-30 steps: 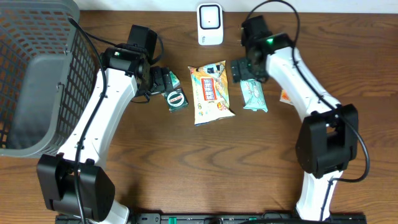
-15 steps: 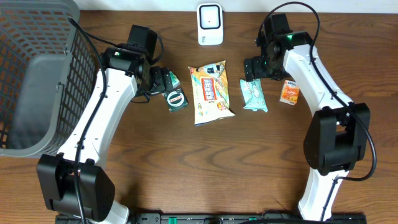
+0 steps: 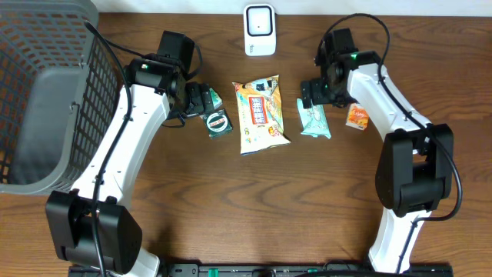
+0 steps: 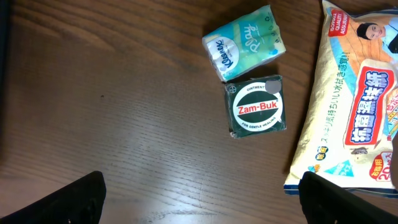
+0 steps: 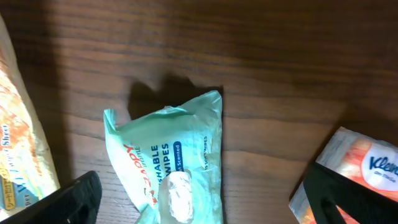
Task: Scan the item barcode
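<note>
My right gripper grabs the teal wipes pack (image 3: 314,119) (image 5: 168,168) across its middle by its long side edges next, so its far end stays free to present for scanning.
The white barcode scanner (image 3: 260,29) stands at the table's far middle. Below it lie a large bag of wet cleaning sheets, a teal wipes pack (image 3: 314,119) and an orange tissue pack (image 3: 357,115). A green Zam-Buk box (image 4: 256,107) and a small teal tissue pack (image 4: 244,42) lie left of the bag. My left gripper (image 3: 201,101) hangs open above the bare wood beside the Zam-Buk box, holding nothing. My right gripper (image 5: 205,205) is open above the wipes pack (image 5: 168,168), its fingers on either side of the pack and not touching it.
A grey mesh basket (image 3: 46,100) fills the far left of the table. The bag of wet cleaning sheets lies close to my left gripper's right finger. The orange tissue pack (image 5: 360,168) sits by my right gripper's right finger.
The right arm swung right, then came back slightly left and nearer, over the wipes pack's upper end. The left arm and all items have stayed still.
</note>
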